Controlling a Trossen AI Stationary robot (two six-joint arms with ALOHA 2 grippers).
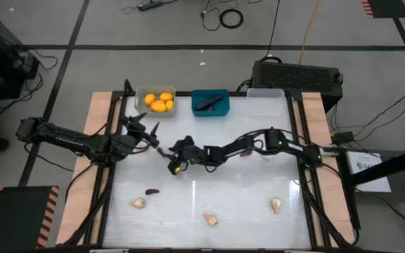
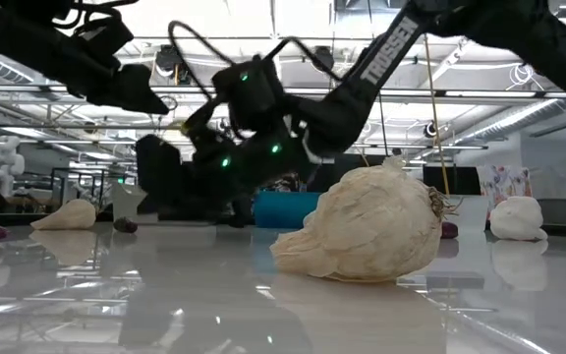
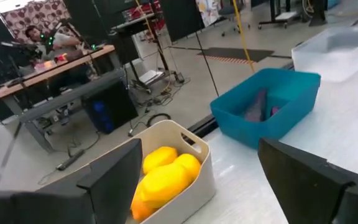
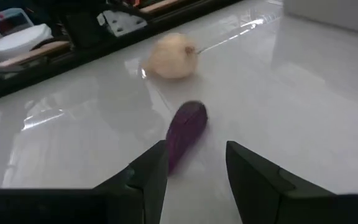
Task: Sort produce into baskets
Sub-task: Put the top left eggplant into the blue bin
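The right gripper grabs the dark purple eggplant piece by its narrow end (image 4: 174,160) next. The piece goes into the teal basket.
My right gripper (image 1: 175,163) is open and empty over the middle of the table, pointing toward the left. A dark purple eggplant piece (image 4: 185,129) lies on the table just ahead of its fingers and also shows in the high view (image 1: 151,190). A beige garlic bulb (image 4: 169,56) lies beyond it. My left gripper (image 1: 146,126) is open and empty in front of the light grey basket (image 3: 185,155), which holds yellow fruits (image 3: 163,177). The teal basket (image 3: 272,102) holds an eggplant piece (image 3: 255,106). The translucent white basket (image 1: 266,100) stands at the far right.
Two more garlic bulbs lie near the front edge, one in the middle (image 1: 210,218) and one on the right (image 1: 276,204). A small purple piece (image 1: 247,153) shows beside my right arm. A large black box (image 1: 297,74) stands behind the table's far right corner.
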